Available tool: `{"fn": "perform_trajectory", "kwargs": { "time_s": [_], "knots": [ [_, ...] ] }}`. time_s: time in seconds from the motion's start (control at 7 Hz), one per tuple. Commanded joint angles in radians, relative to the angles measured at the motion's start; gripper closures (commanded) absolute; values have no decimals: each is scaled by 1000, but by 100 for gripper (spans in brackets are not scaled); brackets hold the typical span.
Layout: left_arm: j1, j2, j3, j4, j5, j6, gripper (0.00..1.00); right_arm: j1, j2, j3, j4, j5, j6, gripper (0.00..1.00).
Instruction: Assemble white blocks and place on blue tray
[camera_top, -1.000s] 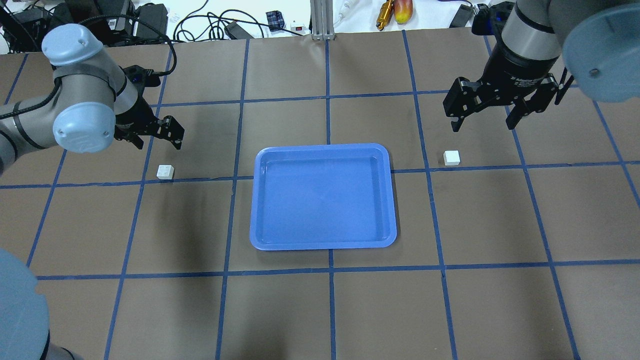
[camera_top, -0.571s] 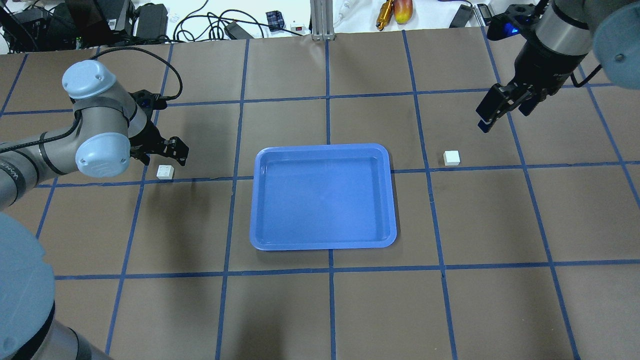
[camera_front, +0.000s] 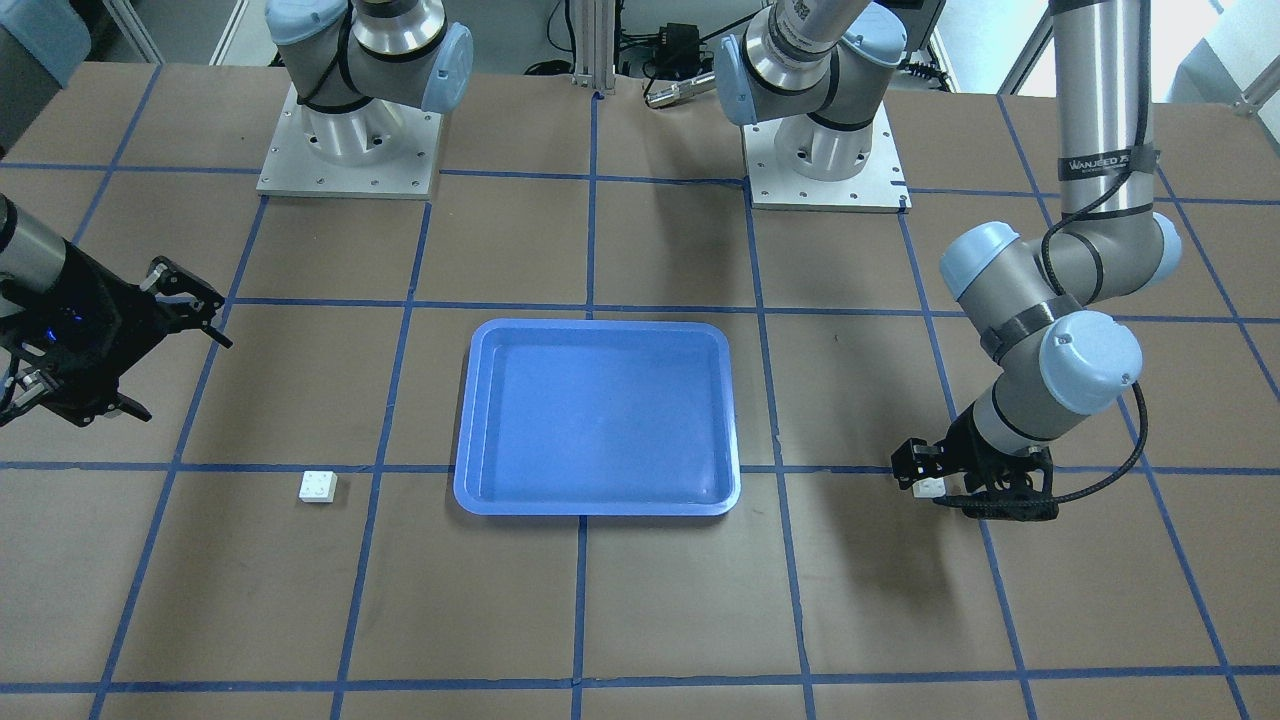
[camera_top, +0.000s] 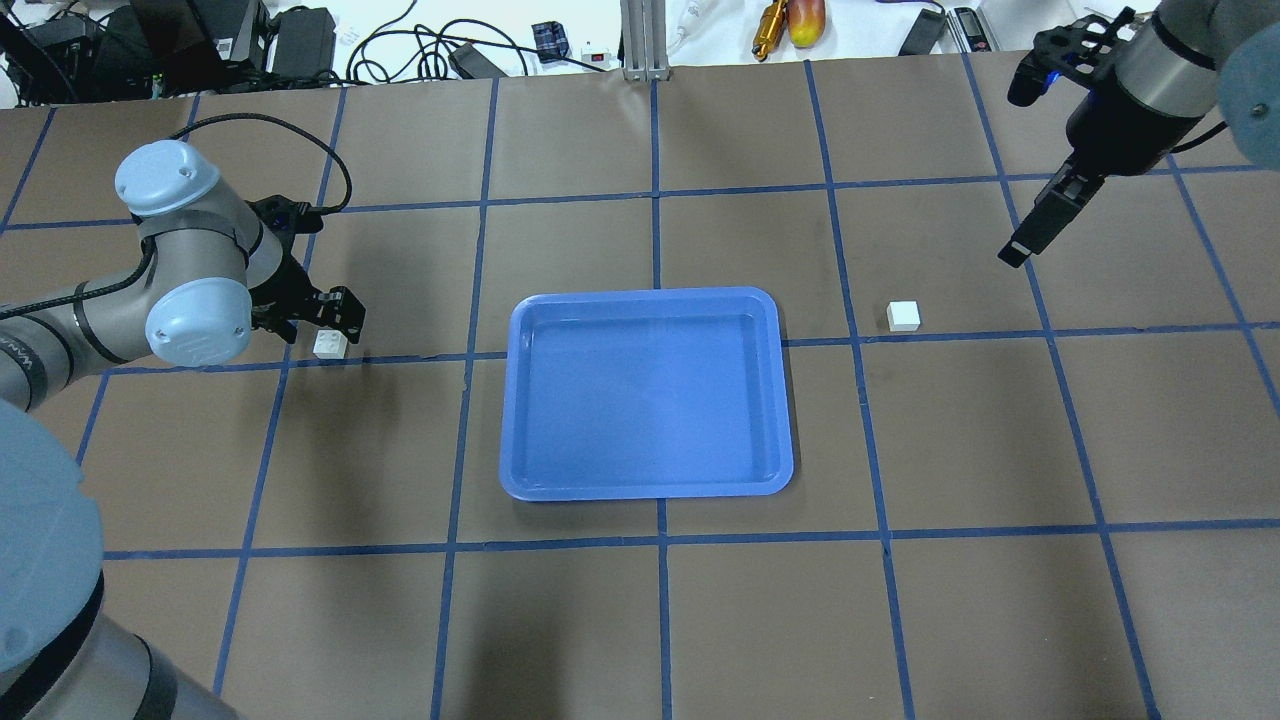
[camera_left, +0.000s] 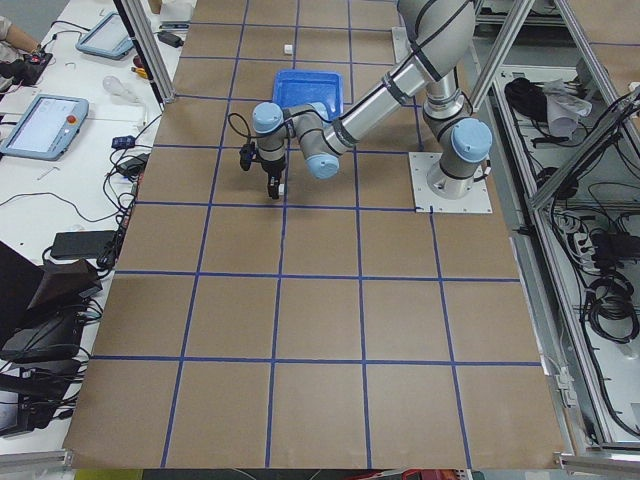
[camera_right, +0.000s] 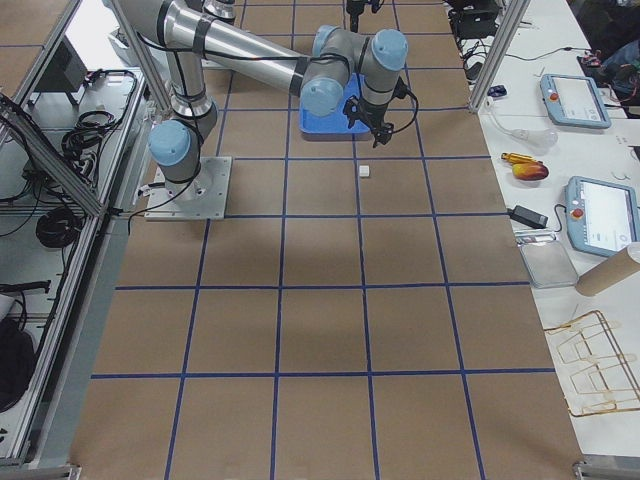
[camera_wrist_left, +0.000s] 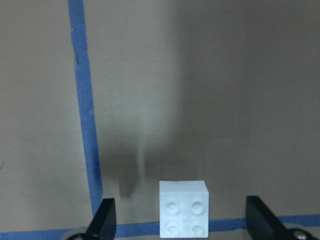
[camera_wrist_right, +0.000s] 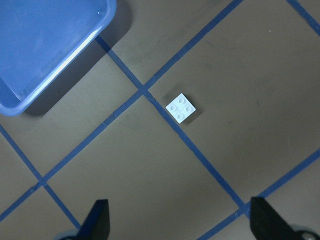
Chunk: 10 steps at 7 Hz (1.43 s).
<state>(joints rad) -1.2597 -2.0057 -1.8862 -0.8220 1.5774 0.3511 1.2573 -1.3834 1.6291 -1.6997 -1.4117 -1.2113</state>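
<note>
My right gripper takes hold of the white block by its plain sides next, so the white block's studded top (camera_wrist_right: 180, 107) will stay facing up when it is brought beside the other block in the blue tray.
One white block (camera_top: 330, 343) lies on the table left of the blue tray (camera_top: 645, 296). My left gripper (camera_top: 322, 322) is open and low over it. The left wrist view shows this block (camera_wrist_left: 183, 215) studs up between the two fingertips (camera_wrist_left: 105, 220), apart from both. The other white block (camera_top: 904, 316) lies right of the tray. My right gripper (camera_top: 1015, 250) is open and empty, raised behind and to the right of it. The right wrist view shows that block (camera_wrist_right: 181, 107) far below, with a tray corner (camera_wrist_right: 45, 50).
Blue tape lines grid the brown table. Cables, tools and boxes (camera_top: 430, 40) lie beyond the far edge. The two arm bases (camera_front: 350, 140) stand on the robot's side of the table.
My left gripper has moved down and toward the left block and now straddles it. My right gripper has turned and drawn back to the right, away from the right block.
</note>
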Motion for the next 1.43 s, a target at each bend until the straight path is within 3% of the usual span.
{"fn": "perform_trajectory", "kwargs": {
  "time_s": [0.0,0.29,0.57,0.86,1.14,1.29],
  "knots": [
    [2,-1,-1,0,6,3,44,-82,85,0,-1,122,-250,0],
    [2,-8,-1,0,-5,3,71,-111,151,0,-5,172,-514,0],
    [0,-4,4,-2,-2,0,76,-111,231,0,-78,255,-730,0],
    [-21,30,10,-15,-16,-24,79,-110,274,0,-92,286,-751,0],
    [-79,82,12,-92,-92,-70,79,-110,334,-2,-142,399,-738,0],
    [-125,115,12,-109,-88,-137,79,-105,333,3,-130,387,-740,0]
  ]
}}
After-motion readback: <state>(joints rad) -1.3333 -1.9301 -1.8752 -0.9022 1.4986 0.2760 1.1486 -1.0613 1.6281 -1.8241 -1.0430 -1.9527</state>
